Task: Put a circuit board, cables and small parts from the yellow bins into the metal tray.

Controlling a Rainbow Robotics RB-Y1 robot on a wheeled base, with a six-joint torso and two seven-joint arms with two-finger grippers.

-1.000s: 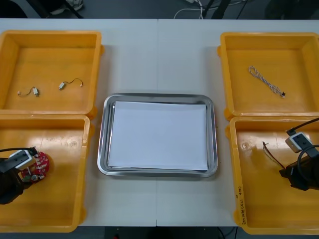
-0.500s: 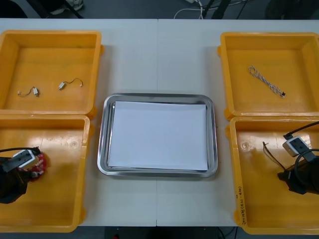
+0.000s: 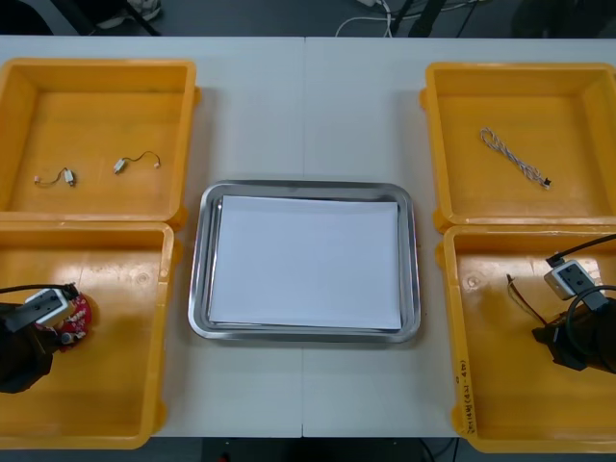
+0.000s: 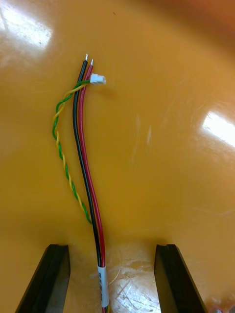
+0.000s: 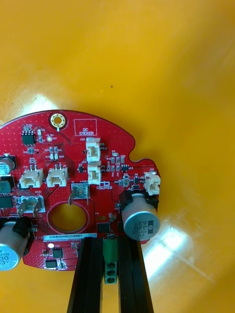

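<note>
My right gripper grabs the red and black cable by its white-labeled part (image 4: 103,287) next, to lay the cable in the metal tray.
A round red circuit board (image 5: 73,161) lies in the near left yellow bin (image 3: 115,385). My left gripper (image 5: 110,247) is shut on the green connector at the board's edge. From above, the left gripper (image 3: 48,327) covers part of the board (image 3: 75,313). My right gripper (image 4: 110,274) hangs open low over the near right yellow bin (image 3: 491,385). A red and black cable (image 4: 85,171) runs between its fingers, with a twisted green and yellow wire (image 4: 61,142) beside it. The front view shows the right gripper (image 3: 563,337) next to that cable (image 3: 525,298). The metal tray (image 3: 308,188) is white inside.
The far right yellow bin (image 3: 452,115) holds a twisted blue and white cable (image 3: 515,159). Two small metal parts (image 3: 60,178) (image 3: 130,162) with short wires lie in the far left yellow bin (image 3: 96,67). Bin walls stand close around both grippers.
My left gripper has shut on the board's edge connector and now covers more of the board. The right gripper has shifted slightly, still open.
</note>
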